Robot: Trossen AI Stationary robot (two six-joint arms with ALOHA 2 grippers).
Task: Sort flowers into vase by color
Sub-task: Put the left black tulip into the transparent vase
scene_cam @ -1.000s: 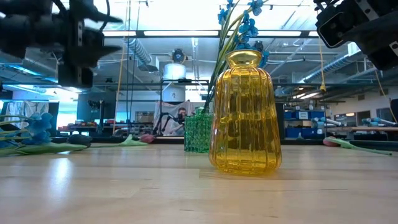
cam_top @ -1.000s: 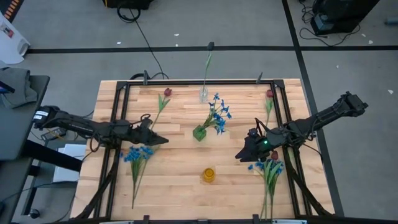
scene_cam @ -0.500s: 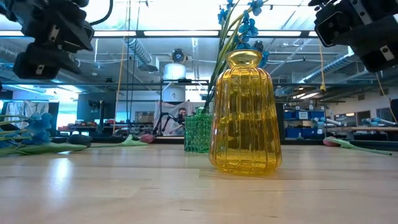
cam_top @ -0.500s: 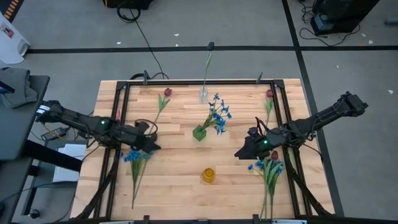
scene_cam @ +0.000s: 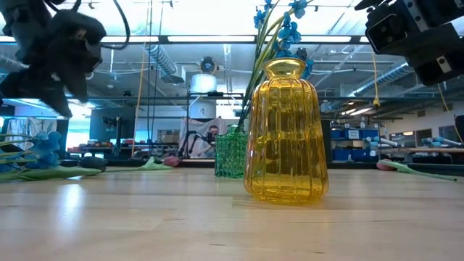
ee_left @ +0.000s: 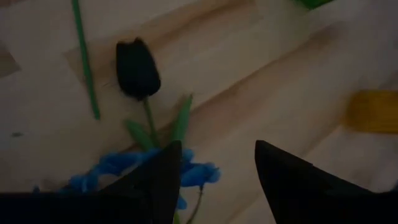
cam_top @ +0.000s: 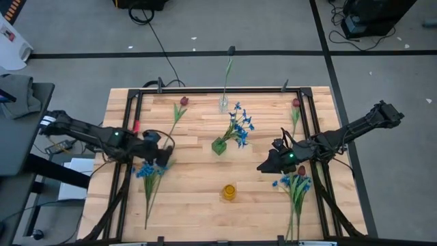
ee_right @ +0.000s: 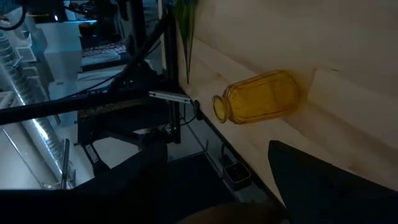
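I should next grab the stem of the dark tulip below the bud with my left gripper, to sort the tulip into the clear vase (cam_top: 223, 104).
A bunch of blue flowers (cam_top: 150, 171) with a dark tulip bud (ee_left: 137, 68) lies flat at the table's left. My left gripper (cam_top: 163, 157) hovers open just above its blossoms (ee_left: 143, 171), fingers pointing down. A second bunch of blue and red flowers (cam_top: 297, 181) lies flat at the right. My right gripper (cam_top: 266, 166) hangs open beside it, raised off the table and facing the yellow vase (ee_right: 258, 99). Blue flowers (cam_top: 239, 126) stand in the green vase (cam_top: 218, 145). A thin dark-headed stem (cam_top: 229, 68) stands in the clear vase (cam_top: 223, 104).
The yellow vase (cam_top: 229, 193) stands near the table's near edge, in the middle. Single red tulips lie at the far left (cam_top: 181, 102) and far right (cam_top: 295, 104). A black metal frame (cam_top: 130, 123) borders the tabletop. Bare wood lies between the vases and the left bunch.
My left gripper has drawn back toward the table's left and tipped from level to pointing down over the left blue bunch. The right arm and the flowers have stayed where they were.
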